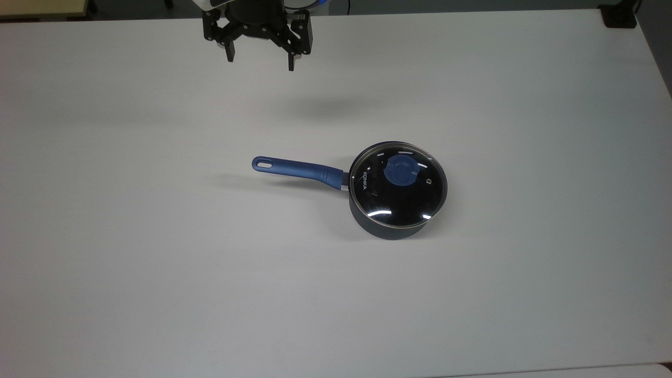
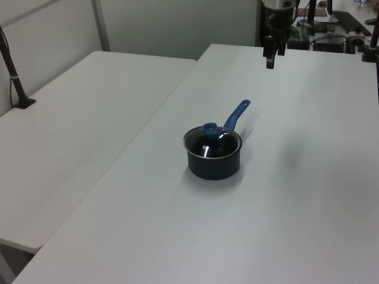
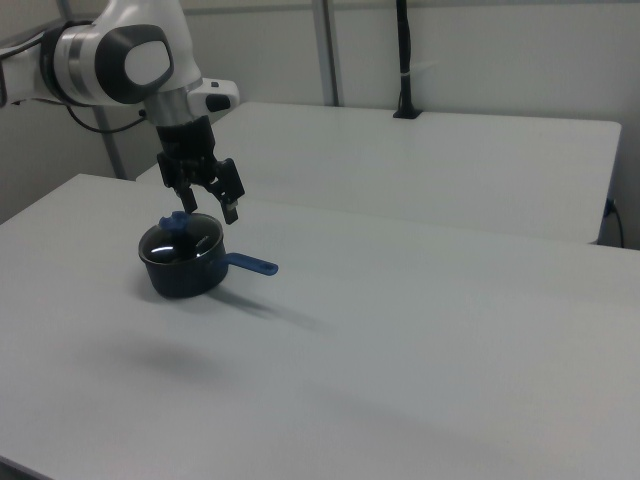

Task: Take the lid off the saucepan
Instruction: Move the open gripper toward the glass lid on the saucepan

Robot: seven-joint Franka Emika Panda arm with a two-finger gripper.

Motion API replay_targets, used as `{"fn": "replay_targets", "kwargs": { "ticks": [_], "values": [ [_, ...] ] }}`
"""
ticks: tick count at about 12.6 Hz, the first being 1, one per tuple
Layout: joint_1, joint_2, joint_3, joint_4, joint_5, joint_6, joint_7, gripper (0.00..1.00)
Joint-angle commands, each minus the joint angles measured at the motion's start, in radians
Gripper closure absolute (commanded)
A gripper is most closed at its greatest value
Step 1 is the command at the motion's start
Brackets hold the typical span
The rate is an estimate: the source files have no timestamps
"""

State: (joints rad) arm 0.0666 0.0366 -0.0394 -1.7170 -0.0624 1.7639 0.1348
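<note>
The robot's gripper next needs to grab the lid by the blue knob (image 2: 211, 128) that stands up at its centre, since the glass lid (image 2: 213, 144) lies flat and wide across the saucepan.
The dark saucepan (image 1: 391, 227) stands right of the table's middle in the top view, its long blue handle (image 1: 299, 169) pointing to the top view's left. The glass lid (image 1: 404, 197) lies flat on it, blue knob (image 1: 401, 170) at its centre. The saucepan (image 2: 213, 165) and lid (image 2: 213, 144) also appear mid-table in the left view, and the saucepan (image 3: 178, 277) with its lid (image 3: 181, 243) at the right view's left. My gripper (image 1: 260, 60) hangs open and empty near the table's far edge, high above the surface and well away from the pan; I see the gripper (image 2: 273, 52) (image 3: 210, 208) in the side views too.
The white table (image 1: 157, 262) is bare around the pan. A second white table (image 2: 71, 130) adjoins it on the left view's left. A black clamp (image 1: 619, 16) sits at the top view's upper right corner, and a dark post (image 3: 405, 60) stands on the far table.
</note>
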Motion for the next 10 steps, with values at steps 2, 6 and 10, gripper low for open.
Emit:
{"fn": "replay_targets", "kwargs": {
  "ticks": [2, 6, 10],
  "values": [
    [-0.002, -0.003, -0.010, 0.011, 0.006, -0.020, -0.027, 0.00],
    [0.001, 0.011, -0.010, 0.014, 0.007, -0.018, -0.026, 0.00],
    [0.037, 0.148, -0.004, 0.149, 0.050, -0.020, -0.004, 0.00]
  ]
}}
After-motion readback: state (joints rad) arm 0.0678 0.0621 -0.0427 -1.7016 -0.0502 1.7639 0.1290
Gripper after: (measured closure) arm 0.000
